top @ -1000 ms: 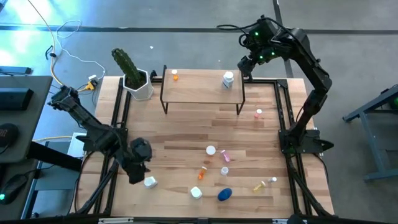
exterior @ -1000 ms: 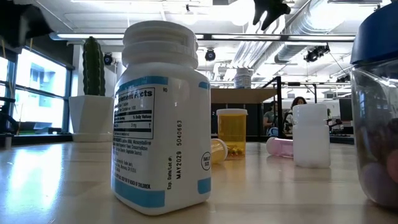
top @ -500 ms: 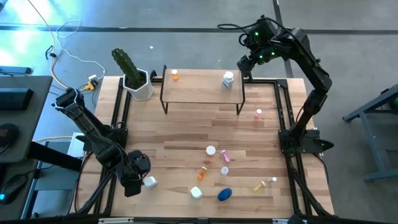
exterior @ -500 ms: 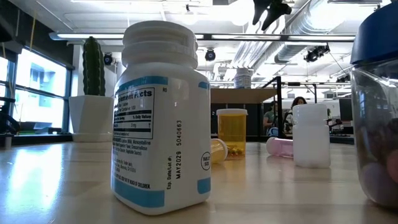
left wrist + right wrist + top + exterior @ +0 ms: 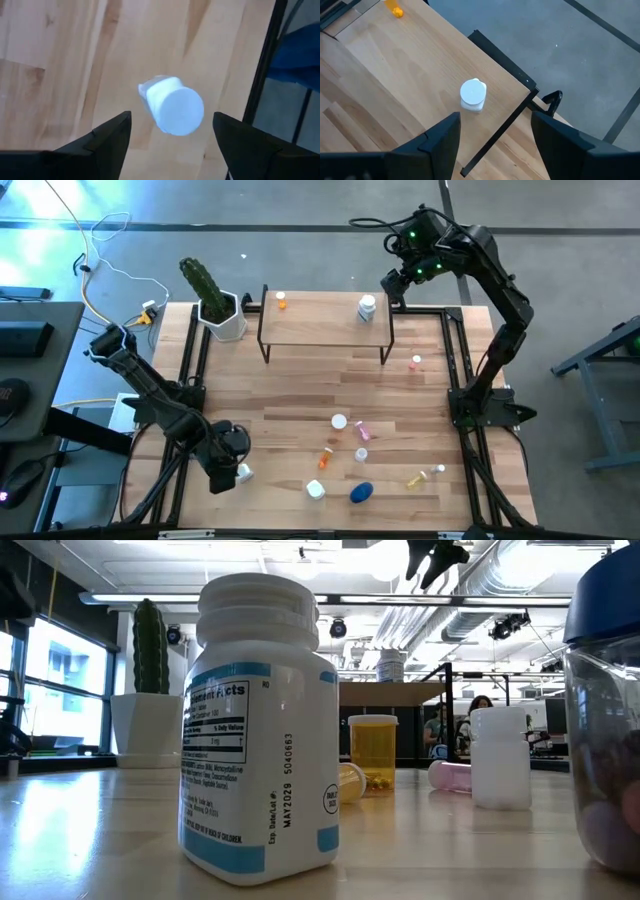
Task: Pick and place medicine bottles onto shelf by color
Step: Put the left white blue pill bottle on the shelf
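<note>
My left gripper grabs the white bottle by its cap (image 5: 180, 111) next, and the bottle's base stays free.
A white medicine bottle (image 5: 172, 107) stands cap up on the table near its front left corner (image 5: 241, 472). My left gripper (image 5: 172, 119) hangs over it, open, with one finger on either side and clear of it. My right gripper (image 5: 495, 116) is open, high above the right end of the shelf (image 5: 325, 325). On that end stands a white bottle (image 5: 472, 95), and a small orange one (image 5: 281, 300) stands near the left end. Several more bottles lie or stand on the near half of the table, among them a blue one (image 5: 361, 493).
A cactus in a white pot (image 5: 222, 315) stands at the far left corner beside the shelf. A pink bottle (image 5: 416, 362) stands alone toward the right edge. Black frame rails (image 5: 190, 380) run along the table's sides. In the low view, a big white bottle (image 5: 260, 730) stands close to the camera.
My left gripper has moved toward the table's near edge and down, closing in on the white bottle at the front left. The bottle has stayed where it was. My right arm has kept still.
</note>
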`<state>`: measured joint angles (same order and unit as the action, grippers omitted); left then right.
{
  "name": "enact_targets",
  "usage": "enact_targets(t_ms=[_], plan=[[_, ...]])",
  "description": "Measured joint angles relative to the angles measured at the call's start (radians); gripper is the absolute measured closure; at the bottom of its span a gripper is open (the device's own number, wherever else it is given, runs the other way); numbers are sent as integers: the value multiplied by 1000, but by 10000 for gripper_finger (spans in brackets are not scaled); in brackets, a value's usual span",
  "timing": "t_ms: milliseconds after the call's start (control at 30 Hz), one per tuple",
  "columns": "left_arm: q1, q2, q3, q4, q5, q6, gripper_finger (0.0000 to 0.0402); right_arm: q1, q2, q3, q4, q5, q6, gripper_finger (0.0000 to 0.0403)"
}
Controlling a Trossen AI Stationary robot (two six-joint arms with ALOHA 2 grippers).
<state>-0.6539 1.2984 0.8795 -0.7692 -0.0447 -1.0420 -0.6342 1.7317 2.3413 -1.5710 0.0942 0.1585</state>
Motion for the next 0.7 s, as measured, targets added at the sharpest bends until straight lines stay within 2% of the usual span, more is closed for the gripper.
enact_targets(t_ms=[200, 500, 700], plan=[[-6, 51, 0, 91, 25, 24, 123, 0, 0, 0, 0, 0, -1, 169], [-7, 152, 0, 88, 19, 24, 123, 0, 0, 0, 0, 0, 1, 169], [-8, 171, 0, 88, 16, 24, 126, 0, 0, 0, 0, 0, 2, 169]])
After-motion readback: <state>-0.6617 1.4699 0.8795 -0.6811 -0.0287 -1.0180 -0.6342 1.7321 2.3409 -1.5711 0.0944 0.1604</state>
